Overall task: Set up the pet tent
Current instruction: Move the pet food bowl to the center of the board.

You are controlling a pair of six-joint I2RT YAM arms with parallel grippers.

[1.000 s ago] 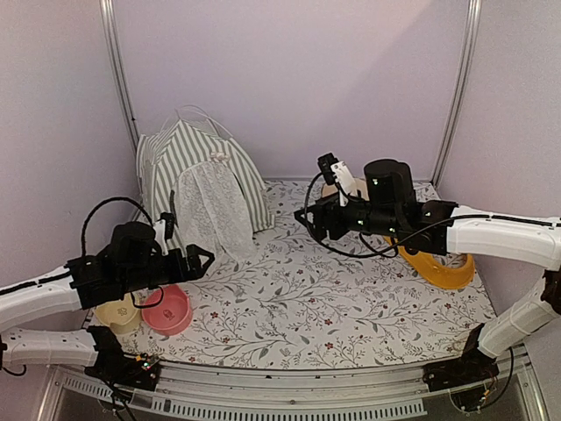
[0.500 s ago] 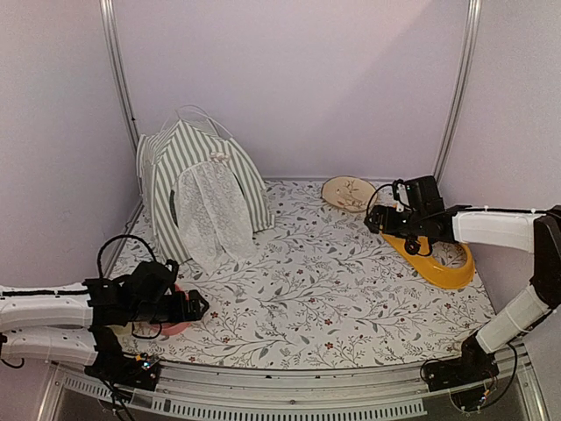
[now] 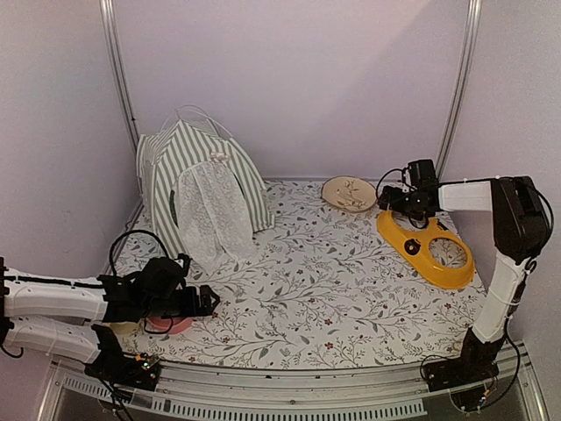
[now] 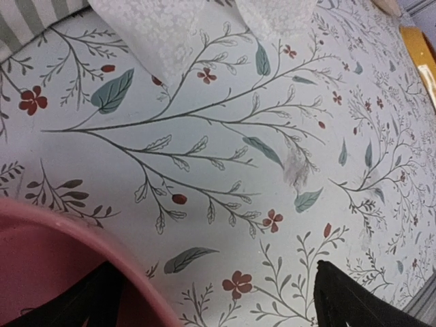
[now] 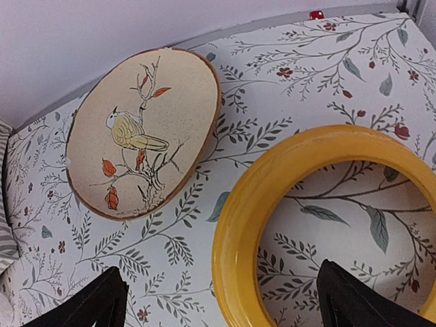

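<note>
My left gripper is about to grab the pink bowl by its rim, with one finger inside. The bowl's bottom stays free to go into the yellow two-hole stand.
The pet tent (image 3: pixel 203 180) stands upright at the back left of the table, green-and-white striped, with a white lace curtain (image 3: pixel 213 215) over its front and thin white poles at its top. A corner of its curtain shows at the top of the left wrist view (image 4: pixel 170 34). My left gripper (image 3: pixel 210 301) is open and empty, low over the cloth near the front left, one finger over a pink bowl (image 4: pixel 61 272). My right gripper (image 3: pixel 396 200) is open and empty at the back right, straddling the rim of a yellow ring stand (image 5: pixel 259 225).
A pink bowl (image 3: pixel 171 323) and a cream bowl (image 3: pixel 123 328) lie by the left arm. An oval bird-painted dish (image 3: pixel 349 194) lies at the back, also seen in the right wrist view (image 5: pixel 143 136). The yellow two-hole stand (image 3: pixel 425 248) lies at right. Flowered cloth (image 3: pixel 324 289) covers the table.
Both arms have drawn back and lowered: the left arm sank to the front left by the pink bowl, the right arm swung to the back right over the yellow stand. The tent stays put.
</note>
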